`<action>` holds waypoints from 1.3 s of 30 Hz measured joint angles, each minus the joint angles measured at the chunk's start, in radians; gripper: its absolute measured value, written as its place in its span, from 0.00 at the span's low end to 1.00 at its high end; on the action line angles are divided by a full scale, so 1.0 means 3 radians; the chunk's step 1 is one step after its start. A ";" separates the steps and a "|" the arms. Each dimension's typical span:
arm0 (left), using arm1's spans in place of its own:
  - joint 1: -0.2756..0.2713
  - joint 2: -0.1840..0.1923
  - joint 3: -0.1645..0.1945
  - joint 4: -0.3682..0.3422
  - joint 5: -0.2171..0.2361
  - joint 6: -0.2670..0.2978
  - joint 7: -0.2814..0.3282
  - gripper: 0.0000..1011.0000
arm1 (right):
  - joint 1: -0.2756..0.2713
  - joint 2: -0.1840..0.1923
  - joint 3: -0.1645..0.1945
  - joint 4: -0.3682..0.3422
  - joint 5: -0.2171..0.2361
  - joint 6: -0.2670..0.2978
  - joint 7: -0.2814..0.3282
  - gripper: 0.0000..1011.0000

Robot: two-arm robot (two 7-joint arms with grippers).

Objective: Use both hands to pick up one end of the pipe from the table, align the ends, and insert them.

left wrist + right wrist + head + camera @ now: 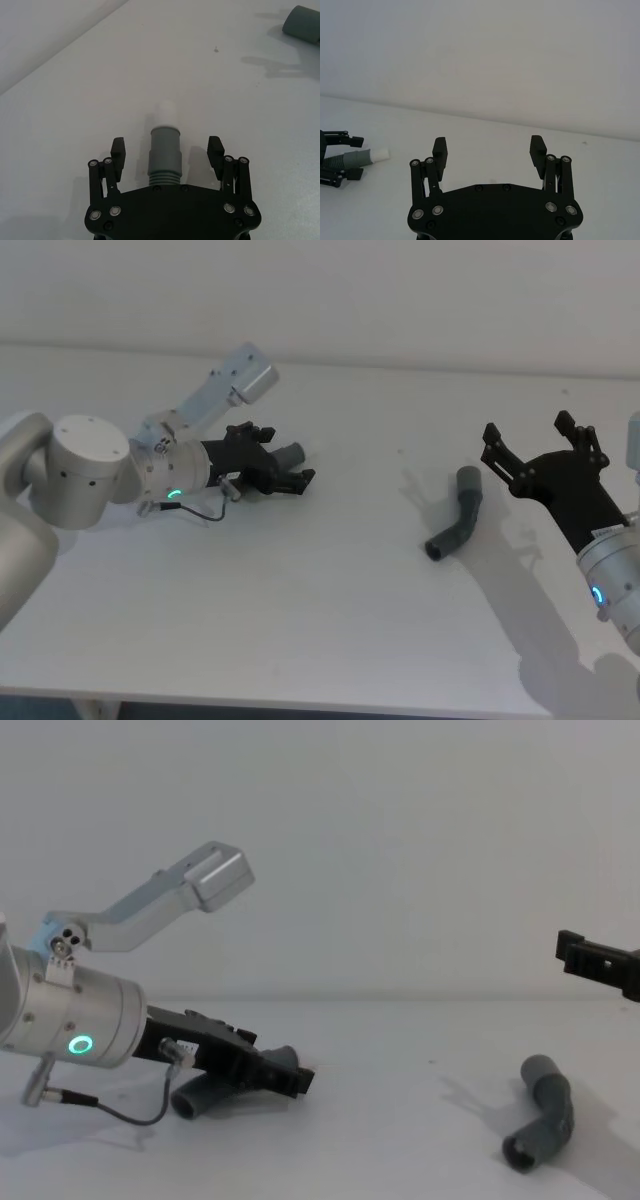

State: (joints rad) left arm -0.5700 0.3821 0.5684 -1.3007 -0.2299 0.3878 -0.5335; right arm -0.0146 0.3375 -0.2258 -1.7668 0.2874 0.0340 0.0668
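Note:
The robot's left hand should next grab the pipe piece by its smooth cuff, so the dark grey pipe piece's white tip stays free to slide into the other piece.
One dark grey ribbed pipe piece lies on the white table at the left. My left gripper is low over it and open. Its fingers straddle the smooth cuff with a gap on each side, and a white tip sticks out of the cuff. The other bent pipe piece lies at the right, its cuff end pointing away from me. My right gripper hangs open and empty above the table, just right of that piece. The chest view shows both pieces resting on the table.
A thin black cable loops from the left wrist back to the gripper. The table's front edge runs close to me. A pale wall stands behind the table.

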 joint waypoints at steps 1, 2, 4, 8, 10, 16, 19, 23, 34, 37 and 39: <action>-0.0004 -0.0003 0.0003 0.0006 0.0000 0.0001 -0.0002 0.99 | 0.0000 0.0000 0.0000 0.0000 0.0000 0.0000 0.0000 0.99; -0.0012 -0.0010 0.0008 0.0016 0.0000 0.0003 -0.0007 0.97 | 0.0000 0.0000 0.0000 0.0000 0.0000 0.0000 0.0000 0.99; -0.0022 -0.0017 0.0013 0.0028 0.0000 0.0005 -0.0012 0.94 | 0.0000 0.0000 0.0000 0.0000 0.0000 0.0000 0.0000 0.99; -0.0033 -0.0027 0.0020 0.0044 0.0000 0.0008 -0.0017 0.85 | 0.0000 0.0000 0.0000 0.0000 0.0000 0.0000 0.0000 0.99; -0.0041 -0.0034 0.0025 0.0055 0.0001 0.0010 -0.0022 0.79 | 0.0000 0.0000 0.0000 0.0000 0.0000 0.0000 0.0000 0.99; -0.0052 -0.0043 0.0033 0.0070 0.0002 0.0013 -0.0028 0.61 | 0.0000 0.0000 0.0000 0.0000 0.0000 0.0000 0.0000 0.99; -0.0055 -0.0046 0.0035 0.0074 0.0003 0.0014 -0.0029 0.54 | 0.0000 0.0000 0.0000 0.0000 0.0000 0.0000 0.0000 0.99; -0.0059 -0.0049 0.0038 0.0079 0.0003 0.0015 -0.0031 0.42 | 0.0000 0.0000 0.0000 0.0000 0.0000 0.0000 0.0000 0.99; -0.0065 -0.0054 0.0041 0.0086 0.0004 0.0016 -0.0035 0.35 | 0.0000 0.0000 0.0000 0.0000 0.0000 0.0000 0.0000 0.99; -0.0066 -0.0055 0.0042 0.0088 0.0004 0.0018 -0.0036 0.35 | 0.0000 0.0000 0.0000 0.0000 0.0000 0.0000 0.0000 0.99; -0.0067 -0.0055 0.0043 0.0088 0.0004 0.0018 -0.0036 0.35 | 0.0000 0.0000 0.0000 0.0000 0.0000 0.0000 0.0000 0.99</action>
State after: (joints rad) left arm -0.5902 0.3655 0.5814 -1.2742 -0.2287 0.3932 -0.5443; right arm -0.0146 0.3374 -0.2258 -1.7668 0.2874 0.0340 0.0668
